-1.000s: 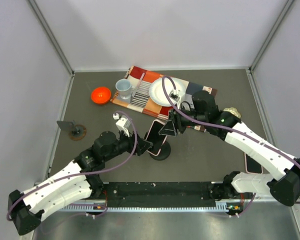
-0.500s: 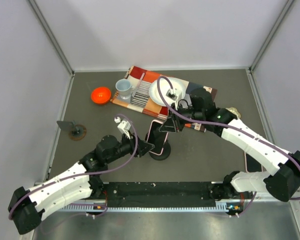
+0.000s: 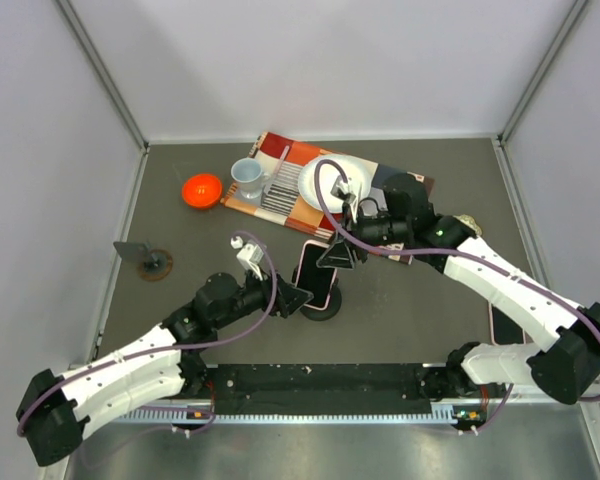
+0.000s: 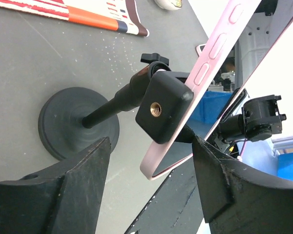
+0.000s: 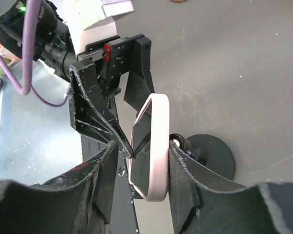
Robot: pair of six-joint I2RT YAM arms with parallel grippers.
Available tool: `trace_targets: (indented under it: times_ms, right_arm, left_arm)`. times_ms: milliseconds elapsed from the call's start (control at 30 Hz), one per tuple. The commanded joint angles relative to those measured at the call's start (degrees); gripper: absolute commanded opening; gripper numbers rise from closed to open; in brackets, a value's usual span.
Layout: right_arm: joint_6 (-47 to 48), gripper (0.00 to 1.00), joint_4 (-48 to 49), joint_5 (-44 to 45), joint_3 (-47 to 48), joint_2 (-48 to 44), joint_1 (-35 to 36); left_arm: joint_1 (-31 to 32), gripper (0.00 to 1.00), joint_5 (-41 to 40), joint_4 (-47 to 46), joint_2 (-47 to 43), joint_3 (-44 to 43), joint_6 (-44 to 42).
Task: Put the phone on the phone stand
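Observation:
My right gripper takes hold of the phone by its top end (image 3: 317,244) (image 5: 159,122) next, so it can move the phone and the stand it's already mounted on together, farther out and to the left.
A phone in a pink case (image 3: 317,272) leans upright against the clamp head of a black phone stand (image 3: 320,304) at mid-table. In the left wrist view the phone (image 4: 205,68) lies against the clamp (image 4: 162,105), above the round base (image 4: 71,127). My left gripper (image 3: 298,297) is open, its jaws wide on either side of the clamp and the phone's lower edge (image 4: 151,142). My right gripper (image 3: 333,257) straddles the phone's top (image 5: 144,146). One finger (image 5: 185,180) sits against the pink edge. The other (image 5: 105,180) stands off the screen.
A striped placemat (image 3: 280,205) at the back holds a white plate (image 3: 325,190) and a pale cup (image 3: 247,178). An orange bowl (image 3: 202,189) sits to their left. A second small stand (image 3: 146,259) is at far left. Another phone (image 3: 507,326) lies at right.
Both arms have shifted only slightly, the left gripper edging closer to the stand. The phone has stayed on the stand's clamp.

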State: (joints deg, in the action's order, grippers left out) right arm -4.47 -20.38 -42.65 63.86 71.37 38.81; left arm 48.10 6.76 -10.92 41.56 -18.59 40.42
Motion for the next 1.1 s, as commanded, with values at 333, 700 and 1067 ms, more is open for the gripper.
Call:
trace_targets:
  times_ms: [333,700,1067]
  right_arm:
    - [-9.7,0.64,9.5,1.8,-6.7,-7.1,-0.5]
    - [-20.3,0.67,24.5,2.1,-14.6,-9.8,-1.6]
    - [-18.3,0.24,21.6,1.0,-12.6,-7.3,-2.3]
  left_arm:
    - [-0.3,0.81,-6.1,18.9,-16.4,-4.9,-2.7]
    - [-0.3,0.82,-11.5,29.9,-17.7,-20.3,-9.8]
    - [-0.3,0.8,-12.5,35.5,-19.6,-23.6,-12.1]
